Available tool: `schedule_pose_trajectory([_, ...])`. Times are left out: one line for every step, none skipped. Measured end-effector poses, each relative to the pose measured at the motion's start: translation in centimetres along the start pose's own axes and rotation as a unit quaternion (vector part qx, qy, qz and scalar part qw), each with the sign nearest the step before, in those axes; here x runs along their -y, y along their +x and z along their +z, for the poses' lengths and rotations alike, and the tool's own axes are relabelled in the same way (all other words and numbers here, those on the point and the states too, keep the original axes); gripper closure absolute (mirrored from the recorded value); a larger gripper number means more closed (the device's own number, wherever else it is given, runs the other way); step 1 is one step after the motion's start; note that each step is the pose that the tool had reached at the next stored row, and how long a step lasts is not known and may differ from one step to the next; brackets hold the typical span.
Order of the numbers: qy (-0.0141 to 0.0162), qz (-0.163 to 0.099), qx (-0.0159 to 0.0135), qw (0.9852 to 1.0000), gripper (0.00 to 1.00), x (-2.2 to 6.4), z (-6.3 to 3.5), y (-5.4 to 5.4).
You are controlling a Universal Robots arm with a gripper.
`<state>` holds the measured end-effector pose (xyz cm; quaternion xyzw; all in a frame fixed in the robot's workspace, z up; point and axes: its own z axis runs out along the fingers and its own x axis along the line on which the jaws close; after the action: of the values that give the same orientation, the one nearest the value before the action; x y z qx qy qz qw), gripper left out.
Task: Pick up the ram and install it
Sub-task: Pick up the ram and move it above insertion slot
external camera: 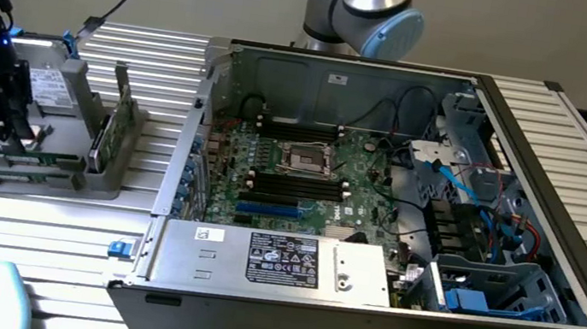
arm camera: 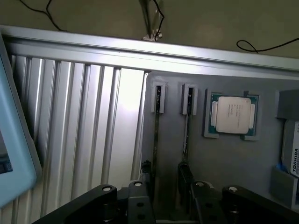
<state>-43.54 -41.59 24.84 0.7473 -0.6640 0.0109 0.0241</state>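
Note:
The slots of the holder wrap around the ends of the ram stick, so my gripper next needs to pinch the ram stick by the bare middle of its flat sides.
Two thin ram sticks stand on edge in slots of a grey holder (arm camera: pixel 233 163): one ram stick (arm camera: pixel 156 130) and a second (arm camera: pixel 186 133) run side by side. My gripper (arm camera: pixel 166 179) hangs low over their near ends, open, its black fingers (arm camera: pixel 145 175) set apart with the holder's grey floor showing between them. I cannot tell whether a finger touches a stick. In the exterior view the gripper (external camera: pixel 1 130) is at the left, over the holder (external camera: pixel 50 178), where a green ram edge (external camera: pixel 36 155) shows. The motherboard's black memory slots (external camera: pixel 293 183) lie inside the open computer case (external camera: pixel 568 263).
A square silver processor (arm camera: pixel 232 114) sits in the holder beside the sticks, and a hard drive (arm camera: pixel 292 151) next to it. Broader green cards (external camera: pixel 120 127) stand upright on the holder. A ribbed aluminium table (external camera: pixel 54 226) carries everything. The robot arm's base (external camera: pixel 367 7) stands behind the case.

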Motion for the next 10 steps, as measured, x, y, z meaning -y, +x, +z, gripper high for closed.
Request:
schedule_pose_trajectory([0.0,0.0,0.0,1.0,0.64,-0.02,0.2,0.0])
schedule_pose_trajectory([0.0,0.0,0.0,1.0,0.64,-0.09,0.37,0.0])
schedule_pose_trajectory([0.0,0.0,0.0,1.0,0.64,-0.2,0.56,-0.1])
schedule_pose_trajectory([0.0001,0.0,0.0,1.0,0.64,-0.35,0.74,-0.1])
schedule_pose_trajectory([0.0003,0.0,0.0,1.0,0.64,-0.53,0.93,-0.1])
schedule_pose_trajectory([0.0003,0.0,0.0,1.0,0.64,-0.75,1.12,-0.1])
schedule_pose_trajectory([0.0005,0.0,0.0,1.0,0.64,-0.94,1.31,-0.1])
schedule_pose_trajectory([0.0005,0.0,-0.0001,1.0,0.64,-1.09,1.47,-0.1])
schedule_pose_trajectory([0.0006,0.0,0.0,1.0,0.64,-1.14,1.68,-0.1])
schedule_pose_trajectory([0.0006,0.0,0.0,1.0,0.64,-1.14,1.83,0.0])
